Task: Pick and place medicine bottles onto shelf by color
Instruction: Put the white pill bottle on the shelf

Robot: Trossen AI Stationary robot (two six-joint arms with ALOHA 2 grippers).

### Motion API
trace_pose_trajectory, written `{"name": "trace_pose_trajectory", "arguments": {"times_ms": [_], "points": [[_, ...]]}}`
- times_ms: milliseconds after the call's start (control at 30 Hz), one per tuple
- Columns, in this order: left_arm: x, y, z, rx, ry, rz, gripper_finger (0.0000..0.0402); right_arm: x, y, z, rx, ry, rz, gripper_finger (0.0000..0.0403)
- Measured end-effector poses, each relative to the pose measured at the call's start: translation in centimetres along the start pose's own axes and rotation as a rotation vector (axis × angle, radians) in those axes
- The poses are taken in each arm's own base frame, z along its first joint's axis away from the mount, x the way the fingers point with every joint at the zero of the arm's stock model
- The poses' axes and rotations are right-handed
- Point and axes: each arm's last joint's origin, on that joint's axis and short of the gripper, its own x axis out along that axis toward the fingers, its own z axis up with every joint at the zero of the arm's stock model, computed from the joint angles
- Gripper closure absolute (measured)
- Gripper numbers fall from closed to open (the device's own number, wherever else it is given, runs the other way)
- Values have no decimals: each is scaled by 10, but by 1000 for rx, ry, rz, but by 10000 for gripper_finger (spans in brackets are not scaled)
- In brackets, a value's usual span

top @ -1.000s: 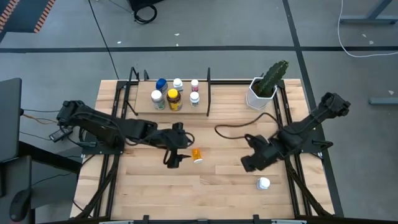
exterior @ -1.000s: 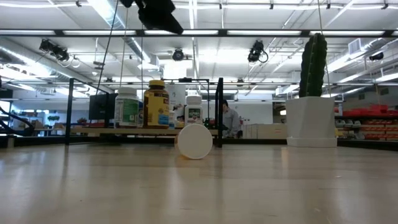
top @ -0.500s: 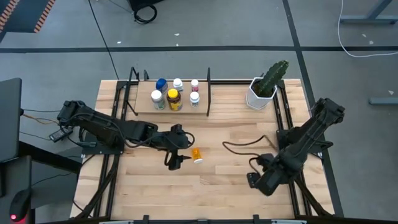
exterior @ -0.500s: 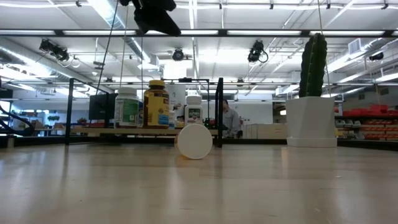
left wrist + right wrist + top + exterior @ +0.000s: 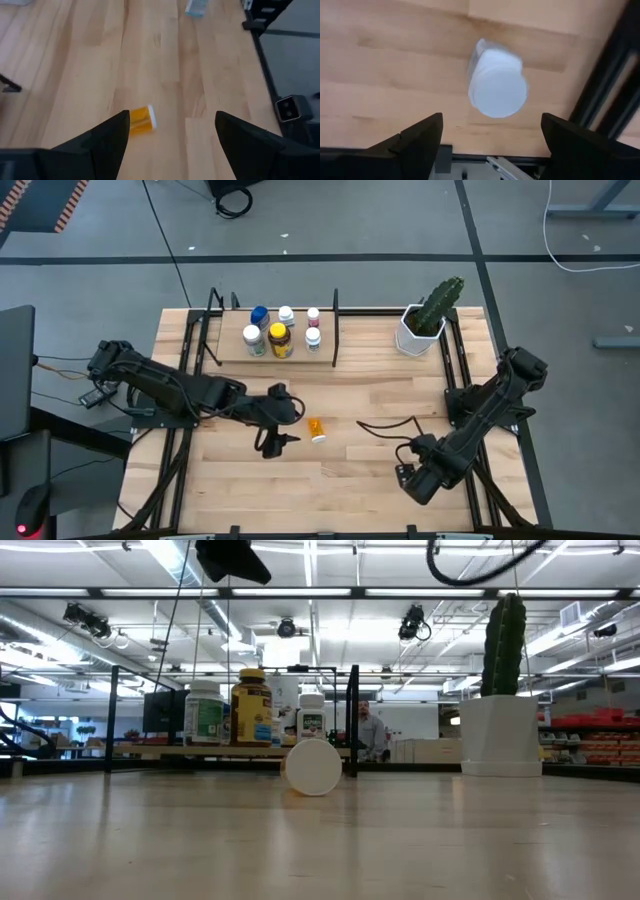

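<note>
The white bottle point(image 5: 497, 85) is below my right gripper's fingers in the right wrist view, so they would miss it if I closed now. I should lower my right gripper before I close.
A small orange bottle point(image 5: 317, 429) lies on its side mid-table, its white cap toward the near edge; the left wrist view shows the orange bottle point(image 5: 140, 120) ahead of my open left gripper point(image 5: 172, 145), which hovers just left of it point(image 5: 278, 443), apart from it. My right gripper point(image 5: 415, 480) hangs open near the front right, pointing down over a white bottle point(image 5: 497, 85) standing on the table, its fingers well above it. Several bottles point(image 5: 279, 338) stand on the shelf point(image 5: 322, 356) at the back.
A white pot with a cactus point(image 5: 422, 328) stands at the back right. A dark cable point(image 5: 385, 425) trails across the table from my right arm. Black frame rails point(image 5: 470, 470) run along both table sides. Bare wood lies between the two grippers.
My right gripper has swung toward the table's near edge and come down, turning as it went, until it stands over the white bottle and hides it from above. My left gripper has drifted slightly toward the table's left edge. No bottle has moved.
</note>
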Motion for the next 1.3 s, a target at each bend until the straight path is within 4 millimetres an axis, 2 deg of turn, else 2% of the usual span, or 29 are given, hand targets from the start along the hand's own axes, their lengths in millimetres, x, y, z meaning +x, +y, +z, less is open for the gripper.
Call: {"name": "trace_pose_trajectory", "arguments": {"times_ms": [100, 333, 633, 1000, 1300], "points": [[-2, 1, 0, -13, 1, 2, 104, 14, 0, 2, -8, 27, 17, 59], [-2, 1, 0, -27, 3, 2, 104, 28, -5, 9, -6, 0, -18, 64], [-2, 5, 1, -56, -2, 23, 104, 44, -5, 13, -12, 21, 18, 107], [-1, 5, 0, -52, 5, 32, 104, 40, -6, 14, -44, 28, 31, 162], [0, 17, -3, -64, 47, 98, 104, 17, -7, 31, -69, 20, 96, 212]]}}
